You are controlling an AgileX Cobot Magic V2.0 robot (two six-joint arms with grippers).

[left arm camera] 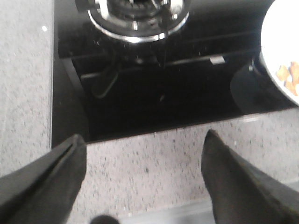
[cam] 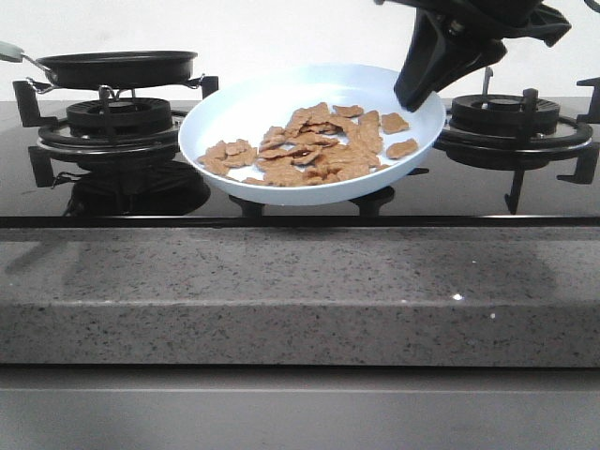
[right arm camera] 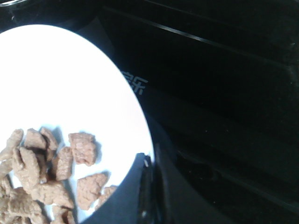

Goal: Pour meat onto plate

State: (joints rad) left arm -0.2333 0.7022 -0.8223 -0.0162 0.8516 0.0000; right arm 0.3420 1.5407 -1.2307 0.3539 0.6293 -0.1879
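My right gripper keeps holding the plate for now, since its lower edge [cam: 305, 202] is tilted above the black stove top [cam: 309, 212] and opening would drop it. I should move the gripper about 14 cm outward, toward the back of the stove, and lower it about 3 cm first, then let go of the plate.
The pale blue plate [cam: 253, 108] is held tilted above the black stove top between the two burners, its low side facing the front. The meat [cam: 319, 145], orange-brown pieces, lies heaped on its lower half. My right gripper [cam: 412, 94] is shut on the plate's right rim; in the right wrist view the gripper [right arm camera: 148, 161] pinches the rim of the plate [right arm camera: 70, 84] beside the meat [right arm camera: 42, 172]. My left gripper [left arm camera: 145, 154] is open and empty over the granite counter; the plate's edge [left arm camera: 280, 42] and some meat [left arm camera: 289, 77] show at the side of that view.
A black frying pan [cam: 117, 67] sits on the left burner [cam: 117, 117]. The right burner [cam: 511, 117] stands behind the right arm. A speckled granite counter edge [cam: 300, 291] runs along the front. A burner [left arm camera: 138, 18] lies beyond the left gripper.
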